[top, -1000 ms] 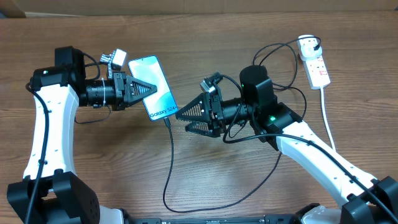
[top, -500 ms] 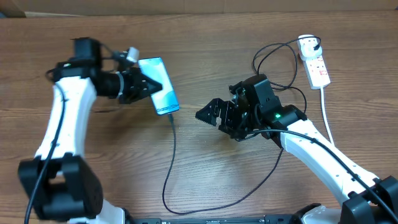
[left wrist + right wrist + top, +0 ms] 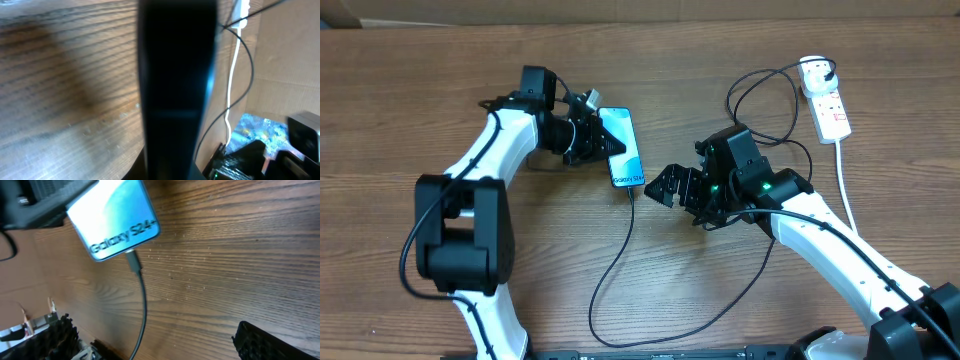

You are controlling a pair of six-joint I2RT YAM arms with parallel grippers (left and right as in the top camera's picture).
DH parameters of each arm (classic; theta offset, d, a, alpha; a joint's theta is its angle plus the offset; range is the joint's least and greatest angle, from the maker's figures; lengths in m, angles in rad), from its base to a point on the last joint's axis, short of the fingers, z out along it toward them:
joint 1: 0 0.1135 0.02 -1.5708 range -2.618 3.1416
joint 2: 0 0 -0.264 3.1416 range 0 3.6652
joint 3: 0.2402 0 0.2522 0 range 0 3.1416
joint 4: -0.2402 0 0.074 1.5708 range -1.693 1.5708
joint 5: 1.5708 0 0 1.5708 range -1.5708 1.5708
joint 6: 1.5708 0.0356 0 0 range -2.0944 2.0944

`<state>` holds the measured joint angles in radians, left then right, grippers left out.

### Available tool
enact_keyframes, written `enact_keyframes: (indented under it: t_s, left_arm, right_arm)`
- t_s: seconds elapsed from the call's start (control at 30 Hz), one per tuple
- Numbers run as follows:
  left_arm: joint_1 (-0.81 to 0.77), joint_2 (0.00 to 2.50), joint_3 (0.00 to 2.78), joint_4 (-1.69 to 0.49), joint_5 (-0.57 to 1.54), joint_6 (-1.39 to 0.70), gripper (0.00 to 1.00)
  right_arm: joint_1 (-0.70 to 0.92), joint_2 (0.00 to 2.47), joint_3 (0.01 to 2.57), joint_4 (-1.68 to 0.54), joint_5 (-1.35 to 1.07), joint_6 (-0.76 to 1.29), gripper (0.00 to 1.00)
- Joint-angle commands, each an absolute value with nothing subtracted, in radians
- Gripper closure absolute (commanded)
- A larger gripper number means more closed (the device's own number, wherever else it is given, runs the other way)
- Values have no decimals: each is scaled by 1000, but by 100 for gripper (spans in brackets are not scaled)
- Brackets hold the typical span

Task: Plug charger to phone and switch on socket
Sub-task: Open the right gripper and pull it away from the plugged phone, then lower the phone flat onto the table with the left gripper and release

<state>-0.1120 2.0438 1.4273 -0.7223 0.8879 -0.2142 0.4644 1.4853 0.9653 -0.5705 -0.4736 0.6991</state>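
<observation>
The phone hangs tilted above the flat table and would drop if I opened my left gripper now, so I need to keep holding it.
The phone, with its light blue screen lit, is clamped at its left edge by my left gripper, which is shut on it. In the left wrist view the phone is a dark band, edge-on between the jaws. The charger's black connector sits in the phone's lower end, seen close in the right wrist view as the connector under the phone. Its thin cable loops across the table to the white plug in the socket. My right gripper stands open and empty, just right of the connector.
The socket's thick white cord runs down the right side, past my right arm. The black cable's slack lies in a loop near the socket, towards the back. A cardboard wall borders the table's far side.
My left arm has swung the phone to the right, towards the table's middle, with the cable trailing. My right gripper has opened fully and drawn back to the right of the connector.
</observation>
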Motion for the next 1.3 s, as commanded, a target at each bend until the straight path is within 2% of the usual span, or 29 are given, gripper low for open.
enact_keyframes:
  t_s: [0.0, 0.33, 0.6, 1.03, 1.27]
  left_arm:
    - [-123, 2093, 1435, -691, 928, -244, 96]
    - [-125, 2177, 1435, -577, 991, -263, 94]
    - [-133, 2186, 1435, -570, 991, -263, 92]
    - [-161, 2187, 1435, -571, 852, -263, 92]
    - [-161, 2187, 1435, -578, 773, -262, 85]
  right_arm:
    - [459, 1483, 970, -572, -433, 679, 0]
    - [459, 1483, 970, -571, -425, 679, 0]
    - [459, 1483, 970, -570, -419, 679, 0]
    - [459, 1483, 970, -578, -419, 679, 0]
    - [459, 1483, 970, -579, -419, 679, 0]
